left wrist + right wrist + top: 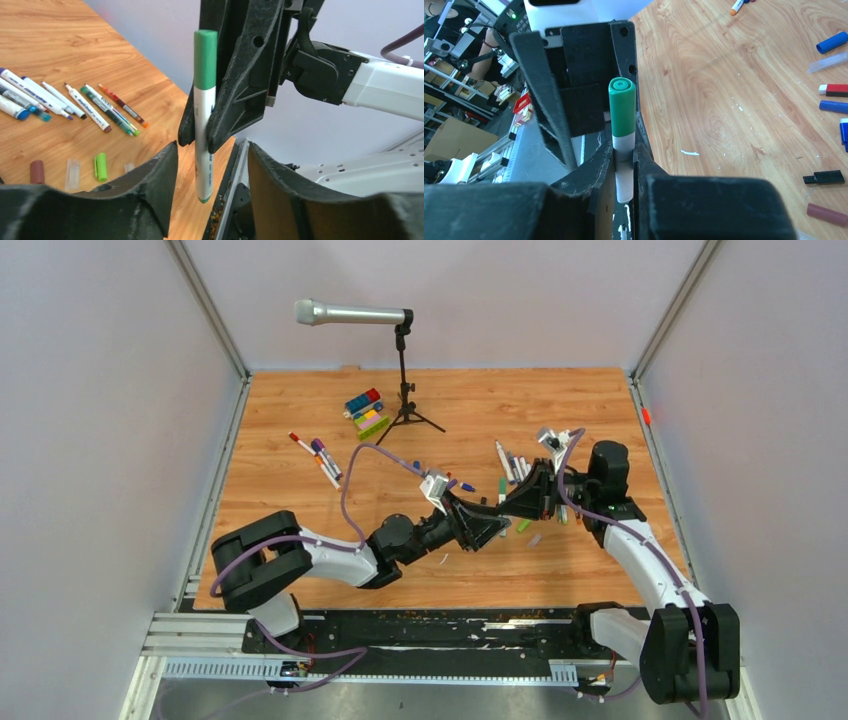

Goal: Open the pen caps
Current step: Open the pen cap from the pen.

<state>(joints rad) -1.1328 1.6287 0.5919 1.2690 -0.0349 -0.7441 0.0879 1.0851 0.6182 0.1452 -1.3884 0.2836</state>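
Observation:
My right gripper holds the pen's body; next, my left gripper should open the pen by its green cap [205,60].
A pen with a white barrel [204,125] and a green pen cap [206,57] is held above the table. My right gripper [625,160] is shut on its barrel just below the cap [622,107]. My left gripper [212,170] is open, and the pen's green-tipped tail end hangs between its jaws without touching them. In the top view the two grippers meet at mid-table, left [493,527] and right [522,503]. More pens [75,102] lie in a row on the wood, with loose green [100,166] and brown [37,171] caps near them.
A silver microphone [350,312] on a black stand [405,390] is at the back, with toy blocks [365,410] beside it. A few pens [320,455] lie at the left. Loose blue [831,42], black [822,177] and brown [826,214] caps lie left of my right gripper.

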